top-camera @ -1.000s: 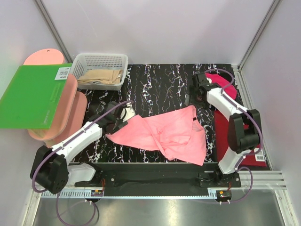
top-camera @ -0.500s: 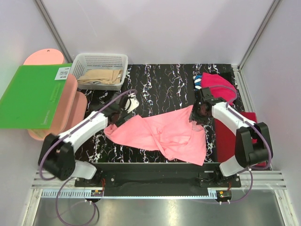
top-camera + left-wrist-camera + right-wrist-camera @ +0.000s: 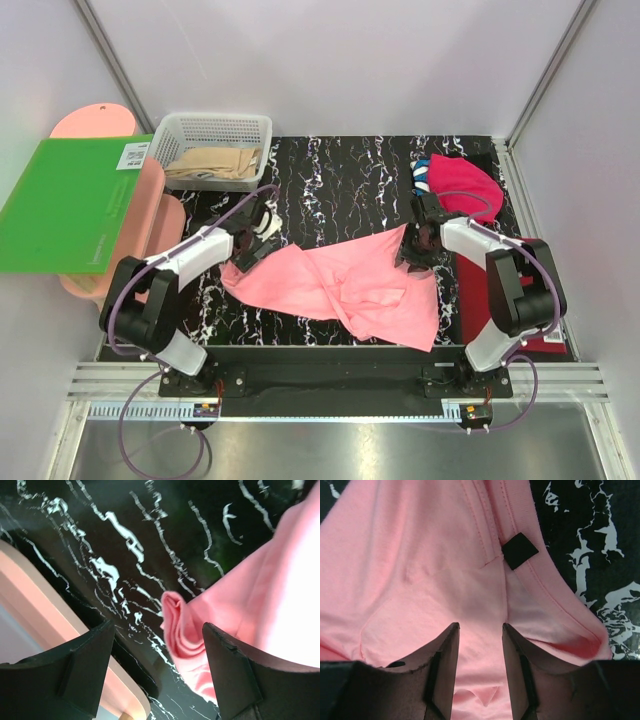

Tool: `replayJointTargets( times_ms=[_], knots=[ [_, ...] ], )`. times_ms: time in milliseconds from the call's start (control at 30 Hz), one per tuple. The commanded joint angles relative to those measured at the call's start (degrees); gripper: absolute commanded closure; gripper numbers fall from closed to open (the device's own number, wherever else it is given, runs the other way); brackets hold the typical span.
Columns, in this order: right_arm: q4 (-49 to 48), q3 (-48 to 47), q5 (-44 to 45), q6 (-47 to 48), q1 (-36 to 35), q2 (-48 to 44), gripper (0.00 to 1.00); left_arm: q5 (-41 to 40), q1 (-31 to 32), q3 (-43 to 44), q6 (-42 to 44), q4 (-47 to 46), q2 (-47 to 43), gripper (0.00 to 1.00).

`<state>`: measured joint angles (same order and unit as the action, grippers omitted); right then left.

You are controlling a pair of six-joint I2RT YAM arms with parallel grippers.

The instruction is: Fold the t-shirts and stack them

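My left gripper grabs the salmon-pink t-shirt by the rolled edge (image 3: 232,273) at its outer corner (image 3: 229,278) next. Then I stretch the t-shirt flat for folding.
The salmon-pink t-shirt (image 3: 350,285) lies crumpled across the middle of the black marbled table (image 3: 330,180). My left gripper (image 3: 252,243) is at its left corner, open. In the left wrist view a rolled edge of the shirt (image 3: 175,625) lies between the wide fingers of that gripper (image 3: 157,628), untouched. My right gripper (image 3: 408,255) is low over the shirt's upper right part by the collar. In the right wrist view its jaws (image 3: 480,627) stand half narrowed, apart, with pink cloth (image 3: 420,570) under and between them. The magenta t-shirt (image 3: 460,185) is bunched at the far right, with a bit of blue cloth (image 3: 420,178) beside it.
A dark-red board (image 3: 480,290) lies along the right side under the right arm. A white basket (image 3: 215,150) with beige cloth stands at the back left. A green board (image 3: 70,200) rests on pink boards (image 3: 150,240) at the left. The collar's black tag (image 3: 519,550) is ahead of the right fingers.
My right gripper came from the far right corner down onto the shirt's collar area and its jaws narrowed. My left gripper dropped a little and turned slightly in place at the shirt's left corner.
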<state>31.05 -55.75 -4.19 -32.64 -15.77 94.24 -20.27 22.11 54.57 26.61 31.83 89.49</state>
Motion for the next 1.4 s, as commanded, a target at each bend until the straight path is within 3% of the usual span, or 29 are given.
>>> replayJointTargets(
  times_ms=[0, 233, 267, 300, 433, 633, 767, 967, 1033, 1100, 1133, 1233, 1367],
  knots=[
    [-3.4, 0.7, -1.0, -0.1, -0.3, 2.4, 0.53, -1.5, -1.2, -2.1, -0.2, -1.5, -6.2, 0.24],
    [-5.6, 1.7, -2.1, -0.3, -0.3, 4.7, 0.61, -1.2, -2.4, -6.0, -0.7, -1.9, -7.1, 0.22],
    [-5.8, 1.8, -2.1, -0.4, -0.3, 4.9, 0.66, -1.2, -2.4, -6.1, -1.0, -1.9, -6.8, 0.22],
    [-5.9, 1.8, -2.2, -0.3, -0.3, 5.0, 0.77, -1.2, -2.4, -6.4, -1.1, -1.9, -6.3, 0.21],
    [-5.9, 2.0, -2.3, -0.3, -0.2, 4.2, 1.0, -1.3, -2.8, -7.0, -1.6, -2.7, -4.7, 0.21],
    [-5.8, 2.1, -3.1, -0.5, -0.3, 3.0, 1.0, 0.6, -2.9, -4.6, -2.5, -3.5, -1.3, 0.24],
    [-5.7, 2.5, -3.5, -0.7, -0.3, 2.1, 1.0, 3.0, -2.9, -1.3, -3.7, -1.3, 0.9, 0.36],
    [-5.8, 2.8, -4.1, -0.7, -0.3, 1.0, 1.0, 6.7, -2.8, 2.9, -5.7, 1.0, 1.8, 0.32],
    [-5.6, 2.7, -4.2, -0.8, -0.3, 1.0, 1.0, 7.7, -2.8, 3.6, -6.0, 1.6, 1.9, 0.58],
    [-5.5, 2.5, -4.3, -0.8, -0.3, 0.5, 1.0, 7.9, -2.7, 3.6, -6.0, 2.2, 2.4, 0.78],
    [-5.4, 2.3, -4.3, -0.8, -0.3, 0.5, 1.0, 7.8, -2.8, 3.4, -6.0, 2.2, 2.7, 0.82],
    [-4.9, 1.9, -4.2, -0.7, -0.3, 0.1, 1.0, 7.7, -2.8, 2.7, -5.8, 2.2, 2.7, 0.84],
    [-4.0, 1.4, -3.9, -0.6, -0.3, -0.6, 1.0, 7.8, -2.7, 1.4, -5.6, 2.3, 2.0, 0.76]
  ],
)
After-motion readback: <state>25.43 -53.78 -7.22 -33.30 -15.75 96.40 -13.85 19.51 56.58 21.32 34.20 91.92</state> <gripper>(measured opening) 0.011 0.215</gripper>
